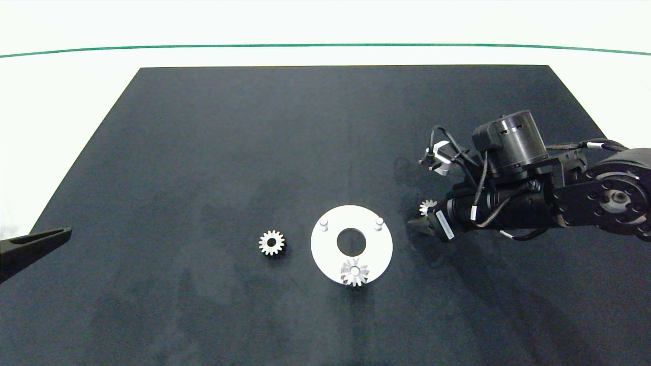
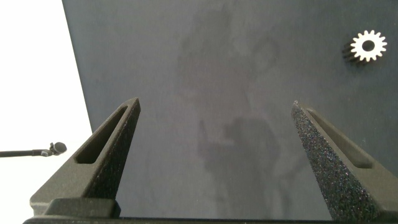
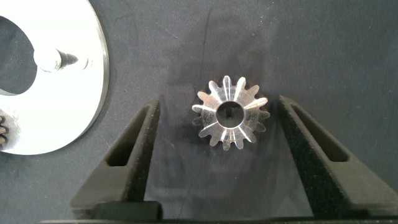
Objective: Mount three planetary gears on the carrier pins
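The second gear's center hole should stay free for a bare carrier pin, so my right gripper should next grab the gear by its toothed rim [image 1: 422,208].
The white carrier disc [image 1: 377,249] lies on the dark mat. Two bare carrier pins [image 1: 324,223] [image 1: 379,222] stand on its far side, and one planetary gear [image 1: 354,273] sits on the near pin. A second gear [image 1: 271,243] lies loose on the mat left of the disc. The third gear [image 1: 427,207] [image 3: 231,112] lies flat on the mat right of the disc, between the fingers of my right gripper [image 1: 419,214] [image 3: 219,102], which is open and not touching it. My left gripper [image 2: 214,102] hangs open and empty at the mat's left edge.
The right wrist view shows the disc's rim [image 3: 84,106] and one pin [image 3: 46,57] close beside the gripper. The loose gear [image 2: 368,46] shows far off in the left wrist view. White table borders the mat [image 1: 203,152] on all sides.
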You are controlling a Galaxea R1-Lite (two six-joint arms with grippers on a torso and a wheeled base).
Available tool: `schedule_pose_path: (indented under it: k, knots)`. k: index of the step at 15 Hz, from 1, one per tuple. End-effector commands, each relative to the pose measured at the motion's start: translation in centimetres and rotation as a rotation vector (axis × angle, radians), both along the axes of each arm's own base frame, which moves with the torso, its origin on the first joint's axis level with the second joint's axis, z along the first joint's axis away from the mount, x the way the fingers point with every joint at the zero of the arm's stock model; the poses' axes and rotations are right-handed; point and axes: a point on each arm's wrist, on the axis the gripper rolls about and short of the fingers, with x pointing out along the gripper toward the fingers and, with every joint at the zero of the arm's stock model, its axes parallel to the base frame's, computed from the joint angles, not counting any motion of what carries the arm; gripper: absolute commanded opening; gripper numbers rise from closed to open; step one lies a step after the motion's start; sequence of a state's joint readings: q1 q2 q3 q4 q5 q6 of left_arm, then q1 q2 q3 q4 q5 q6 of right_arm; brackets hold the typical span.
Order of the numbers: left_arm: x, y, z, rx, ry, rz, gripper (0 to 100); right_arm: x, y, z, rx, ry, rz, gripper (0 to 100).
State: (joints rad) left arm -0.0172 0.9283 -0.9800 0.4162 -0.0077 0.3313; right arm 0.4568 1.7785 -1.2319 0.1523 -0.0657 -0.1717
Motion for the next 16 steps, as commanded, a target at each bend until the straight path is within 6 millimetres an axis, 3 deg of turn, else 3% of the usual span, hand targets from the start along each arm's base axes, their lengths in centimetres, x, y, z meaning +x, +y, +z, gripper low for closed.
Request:
schedule_pose_path:
  k: [1, 16]
  knots:
    - [-0.06, -0.01, 0.00, 0.003, 0.001, -0.002, 100, 0.20, 0.11, -0.22, -0.002, 0.000, 0.001, 69]
    - [-0.17, 0.01, -0.04, 0.007, 0.004, -0.002, 100, 0.57, 0.23, -0.50, 0.003, -0.011, -0.002, 39]
